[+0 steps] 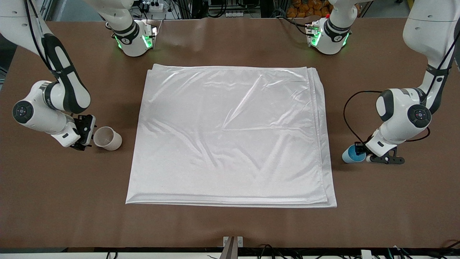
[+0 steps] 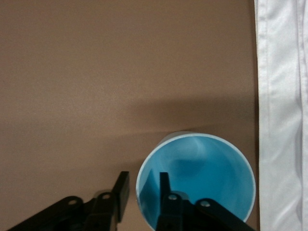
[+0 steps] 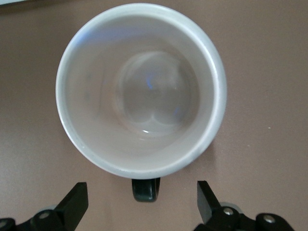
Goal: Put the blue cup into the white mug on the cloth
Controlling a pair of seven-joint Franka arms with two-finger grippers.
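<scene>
My right gripper's open fingertips are on either side of the mug's black handle (image 3: 146,191), so my right gripper should close on the handle.
The blue cup (image 1: 350,155) (image 2: 202,168) stands upright on the bare table toward the left arm's end, just off the cloth (image 1: 230,136) (image 2: 284,96). My left gripper (image 1: 361,154) (image 2: 143,180) straddles the cup's wall with one finger inside and one outside, the jaws narrow, and a sliver of gap shows outside the rim. The white mug (image 1: 107,138) (image 3: 144,91) stands on the table off the cloth toward the right arm's end. Its black handle (image 3: 146,190) points into my right gripper (image 1: 89,133) (image 3: 142,192), which is wide open and touches nothing.
The brown table (image 1: 230,226) shows bare strips between the cloth and each cup. Both arm bases (image 1: 134,37) (image 1: 329,36) stand at the edge farthest from the front camera. A black cable (image 1: 346,115) loops beside the left wrist.
</scene>
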